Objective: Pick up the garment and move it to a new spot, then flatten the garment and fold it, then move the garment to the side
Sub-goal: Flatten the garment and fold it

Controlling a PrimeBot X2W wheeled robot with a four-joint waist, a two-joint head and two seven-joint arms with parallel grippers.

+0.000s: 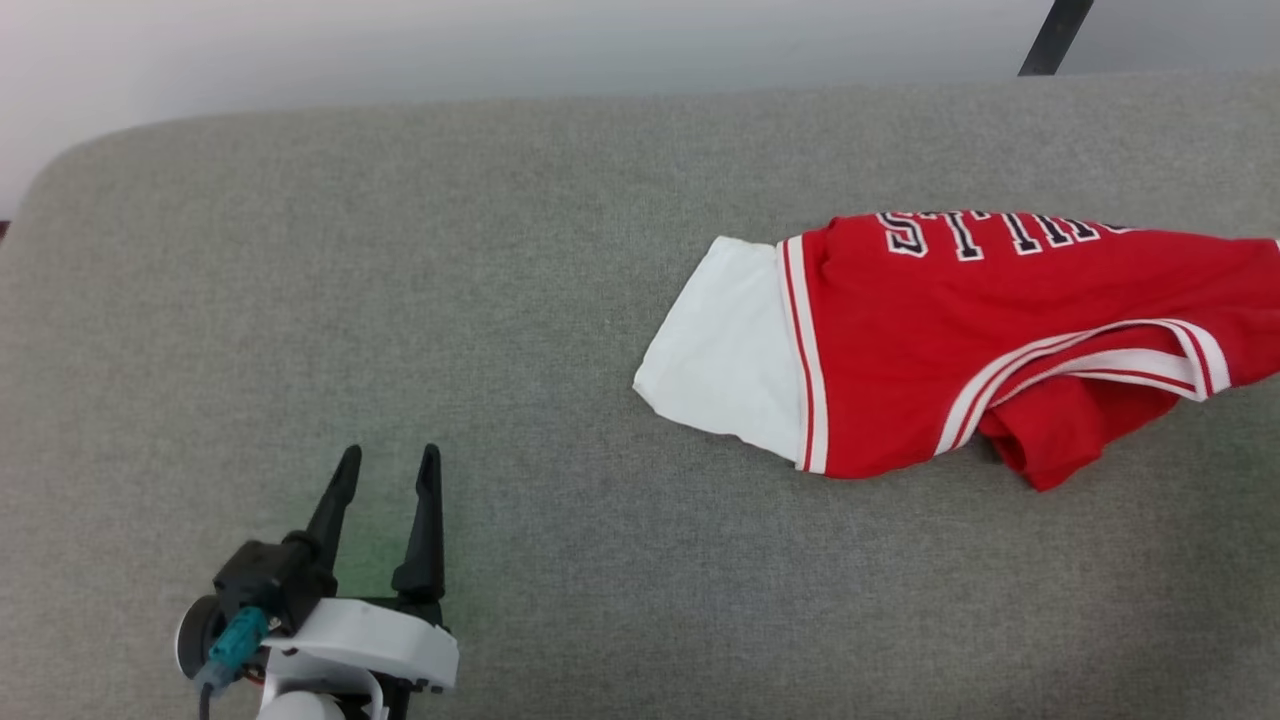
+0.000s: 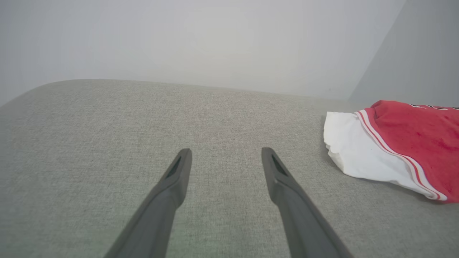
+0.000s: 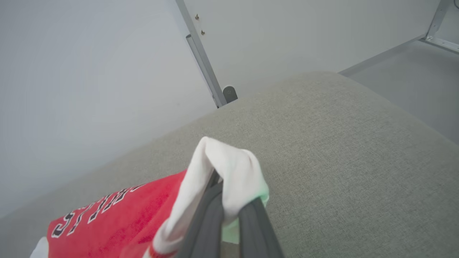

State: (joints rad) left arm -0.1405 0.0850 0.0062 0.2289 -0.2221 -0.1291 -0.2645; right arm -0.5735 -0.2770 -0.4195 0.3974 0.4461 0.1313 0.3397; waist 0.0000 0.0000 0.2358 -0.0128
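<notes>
My right gripper holds the garment by its white edge (image 1: 657,342), as that edge puckers up off the cushion between the fingers while the red body (image 1: 900,348) lies slack.
The garment (image 1: 980,340), a red jersey T-shirt with white sleeves, striped trim and block letters, lies crumpled at the right of the grey cushion, running off the head view's right edge. One white sleeve points left. My left gripper (image 1: 388,468) stands open at the lower left, well apart from the garment (image 2: 394,150), nothing between its fingers (image 2: 179,172). In the right wrist view my right gripper (image 3: 224,195) is shut on the garment's other white sleeve (image 3: 222,172), which bunches over the fingertips; the red lettered body (image 3: 114,218) trails to the left.
The grey fabric cushion (image 1: 400,300) spreads wide to the left and front of the garment. A pale wall runs behind it. A dark metal post (image 1: 1055,35) rises at the back right, seen as a grey frame leg (image 3: 202,57) near the cushion's rounded end.
</notes>
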